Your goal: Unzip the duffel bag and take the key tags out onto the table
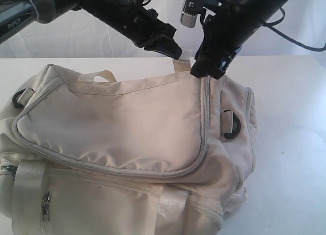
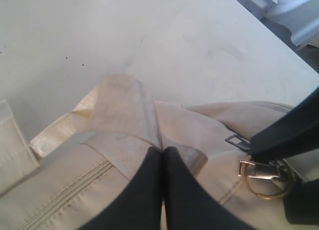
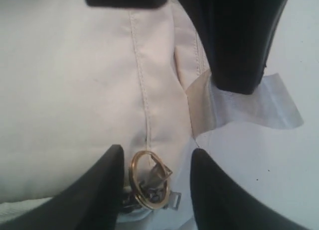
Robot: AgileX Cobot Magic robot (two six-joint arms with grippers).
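The right gripper grabs the zipper pull by its gold ring (image 3: 148,179) next, to unzip the duffel bag.
The cream-white duffel bag (image 1: 127,118) lies zipped on the white table (image 1: 290,118). At its far end my left gripper (image 1: 175,52) is shut on a fabric tab (image 2: 124,105) beside the zipper's end. In the left wrist view its black fingertips (image 2: 149,160) press together on that cloth. My right gripper (image 3: 157,151) is open just beside it. The zipper pull with a gold ring (image 3: 148,179) lies between its jaws, close to one finger and not gripped. The same zipper pull (image 2: 264,182) shows in the left wrist view. The key tags are hidden.
Black D-rings sit at the bag's ends, one D-ring (image 1: 230,125) on the right and another D-ring (image 1: 23,96) on the left. A side-pocket zipper (image 1: 46,204) and a white strap (image 1: 28,184) face the front. Bare tabletop stretches to the bag's right.
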